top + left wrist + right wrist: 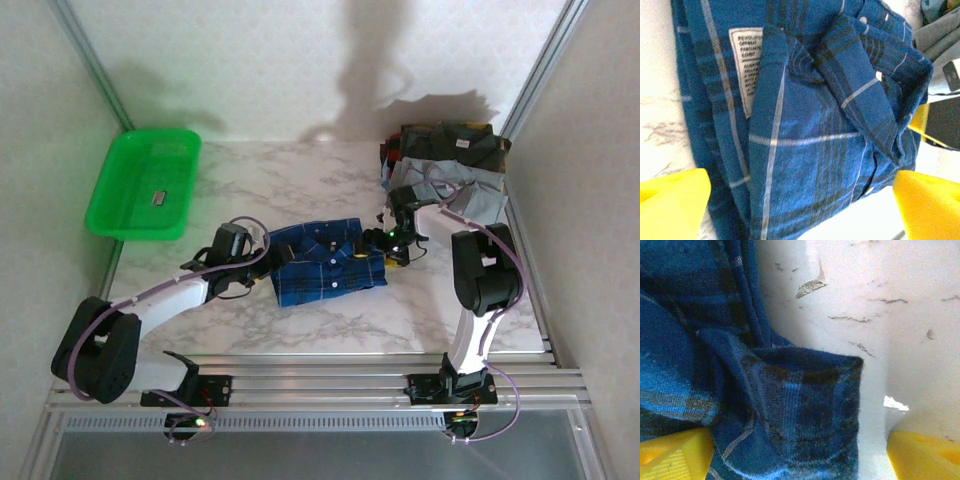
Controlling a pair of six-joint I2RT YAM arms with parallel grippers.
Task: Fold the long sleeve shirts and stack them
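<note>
My right gripper is going to take hold of the folded plaid shirt's cloth corner at its collar-side edge (375, 261) (809, 426) next, as it needs to draw the shirt folded onto the stack.
A dark blue plaid shirt (325, 262) with thin pale lines lies folded on the marble table, collar toward the right. My left gripper (268, 264) is at its left edge. In the left wrist view the gripper (800, 210) is open, its yellow fingertips (670, 200) spread wide over the plaid cloth (805, 125) and its white label (746, 65). My right gripper (388, 246) is at the shirt's right edge. In the right wrist view it (800, 455) is open, with a cloth corner (805, 405) between the yellow fingertips (925, 455). Folded shirts (450, 160), dark and grey, are stacked at the back right.
A green plastic basket (145, 185) holding a small dark item sits at the back left. The marble table (300, 180) shows bare between basket and stack. Metal frame posts run along both sides, and a rail crosses the near edge.
</note>
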